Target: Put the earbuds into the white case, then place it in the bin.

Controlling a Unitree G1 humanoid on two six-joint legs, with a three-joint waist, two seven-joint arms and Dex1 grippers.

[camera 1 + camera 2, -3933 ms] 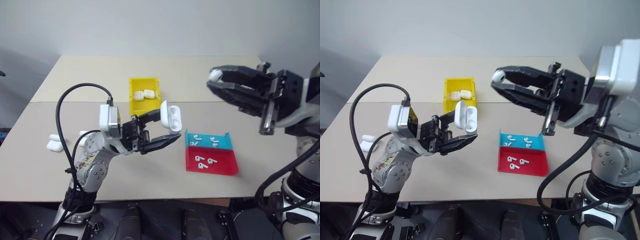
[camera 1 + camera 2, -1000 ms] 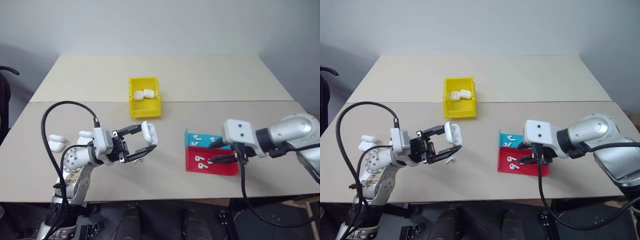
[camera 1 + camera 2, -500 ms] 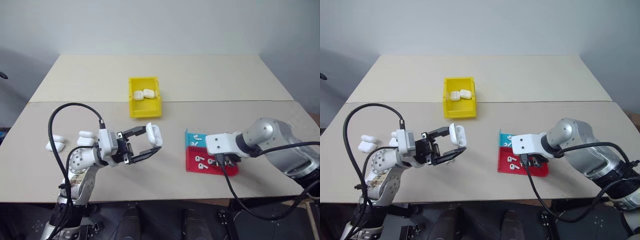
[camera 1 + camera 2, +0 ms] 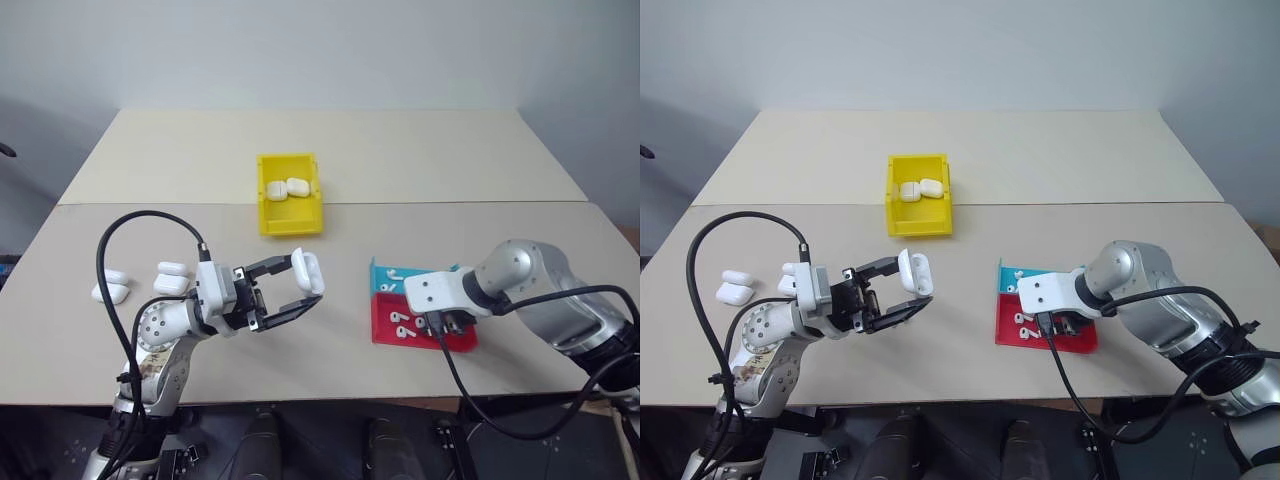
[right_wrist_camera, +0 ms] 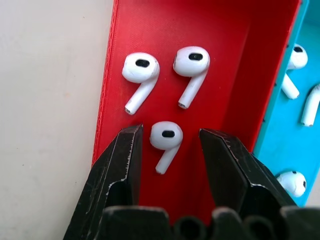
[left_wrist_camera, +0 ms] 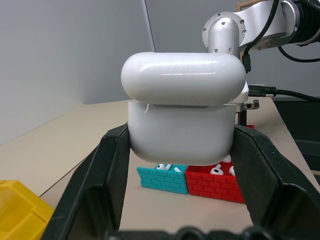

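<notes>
The fingers of the right gripper reach down around the earbud (image 5: pixel 167 141), close over the red tray's bottom, so the right gripper needs to close on it.
My left gripper (image 4: pixel 301 283) is shut on the white case (image 4: pixel 308 270), holding it above the table with its lid up. In the left wrist view the case (image 6: pixel 182 117) sits between both black fingers. My right gripper (image 5: pixel 171 132) points down into the red tray (image 5: pixel 220 65) and is open. One earbud (image 5: pixel 165 137) lies between its fingers, untouched. Two more earbuds (image 5: pixel 140 70) (image 5: pixel 191 62) lie just beyond it. The yellow bin (image 4: pixel 290 218) stands at the table's middle back with two cases (image 4: pixel 288 187) inside.
A teal tray (image 4: pixel 384 280) with several earbuds adjoins the red tray on its far side. Spare white cases (image 4: pixel 110 285) (image 4: pixel 172 273) lie at the table's left. A black cable (image 4: pixel 130 230) loops over my left arm.
My right gripper has come down from high up, turned to point downward and settled into the red tray around one earbud. The left gripper keeps the case, and has come down somewhat over the last second.
</notes>
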